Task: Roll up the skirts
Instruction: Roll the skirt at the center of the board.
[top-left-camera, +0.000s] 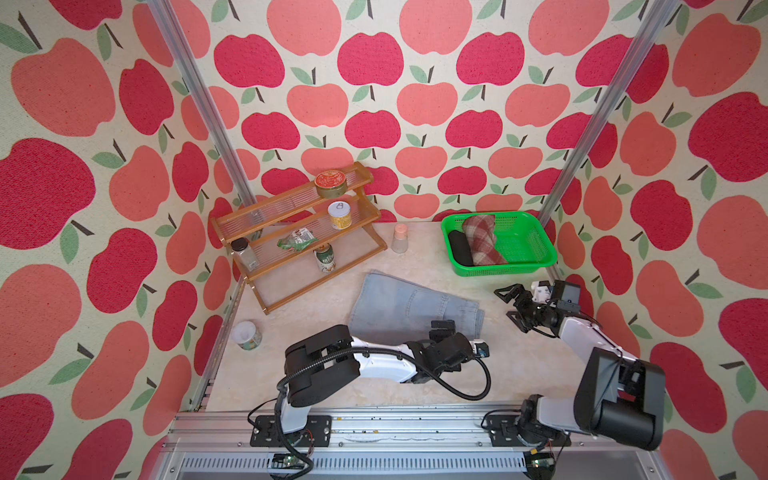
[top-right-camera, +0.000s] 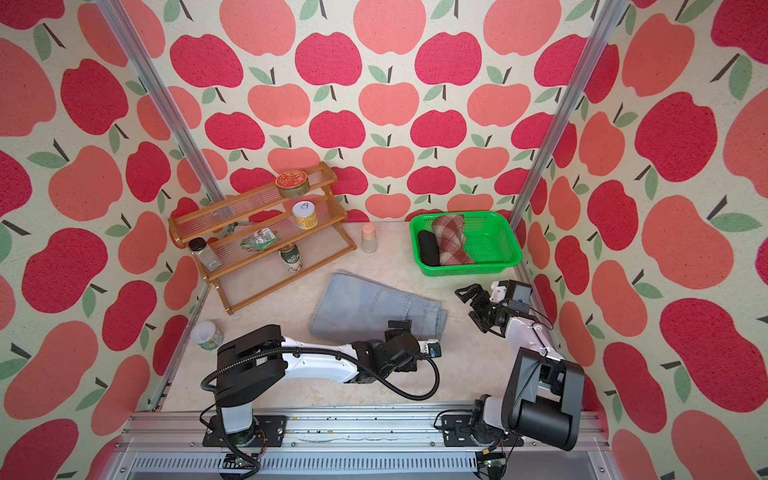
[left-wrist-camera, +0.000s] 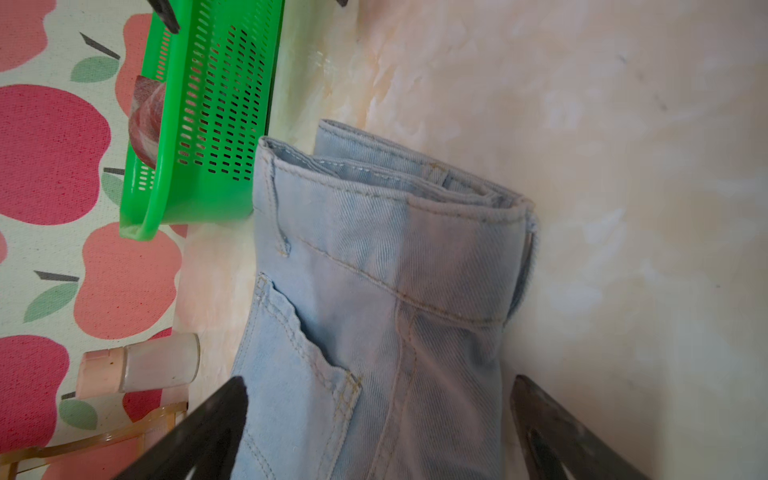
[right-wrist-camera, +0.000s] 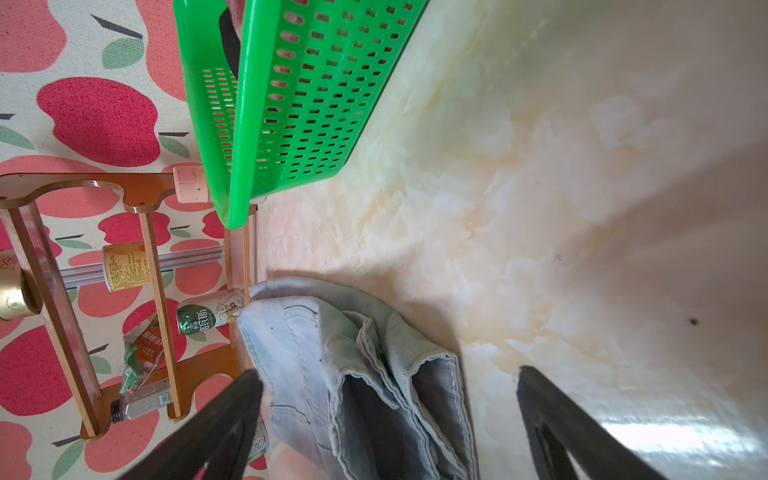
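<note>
Next, my left gripper grips the denim skirt by its near edge at the layered waistband end to roll that end up.
The light blue denim skirt (top-left-camera: 409, 307) (top-right-camera: 370, 303) lies folded flat in the middle of the table, its layered waistband end toward the right. My left gripper (top-left-camera: 442, 327) (left-wrist-camera: 379, 381) is open over the skirt's near edge, and denim (left-wrist-camera: 374, 270) fills the space between its fingers. My right gripper (top-left-camera: 508, 305) (right-wrist-camera: 389, 374) is open and holds nothing. In the green basket (top-left-camera: 505, 268) at the back right lie the rolled plaid skirt (top-left-camera: 482, 239) and the rolled black skirt (top-left-camera: 459, 249).
A wooden tiered rack (top-left-camera: 365, 183) stands at the back left with cans, a packet and a small bottle. A pink-capped bottle (top-left-camera: 400, 239) stands between rack and basket. A can (top-left-camera: 247, 336) sits near the left wall.
</note>
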